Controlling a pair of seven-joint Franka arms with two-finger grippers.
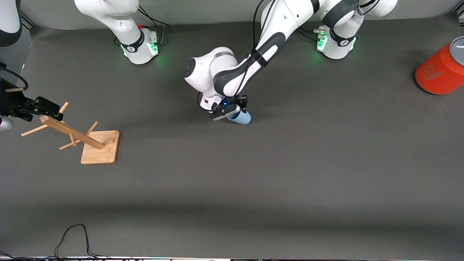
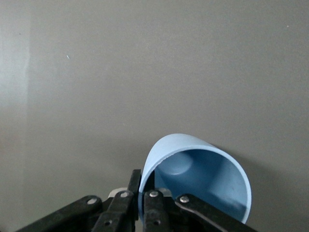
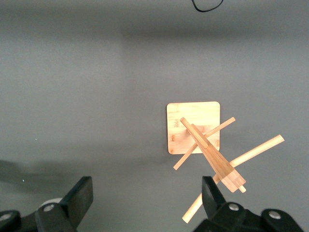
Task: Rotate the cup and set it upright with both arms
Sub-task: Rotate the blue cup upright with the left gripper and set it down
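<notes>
The cup's base (image 1: 246,118) is tilted sideways from the cup's rim in the fingers, so my left gripper should move about 8 cm across, toward the side where the cup's base points, and lower about 1 cm to stand the cup upright on the tabletop before it opens.
The pale-blue cup (image 1: 242,118) is tipped on its side near the middle of the table, under the left arm's hand. My left gripper (image 1: 236,107) is shut on the cup's rim. In the left wrist view the cup (image 2: 203,169) shows its open mouth, and the left gripper (image 2: 143,187) pinches its wall with one finger inside and one outside. I cannot tell whether the cup touches the table. My right gripper (image 1: 47,107) is open and empty over the wooden rack at the right arm's end of the table. It also shows in the right wrist view (image 3: 147,195).
A wooden peg rack on a square base (image 1: 100,146) stands upright at the right arm's end, also seen in the right wrist view (image 3: 193,126). A large orange-red cylinder (image 1: 440,74) lies at the left arm's end. A black cable (image 1: 72,235) loops at the table's near edge.
</notes>
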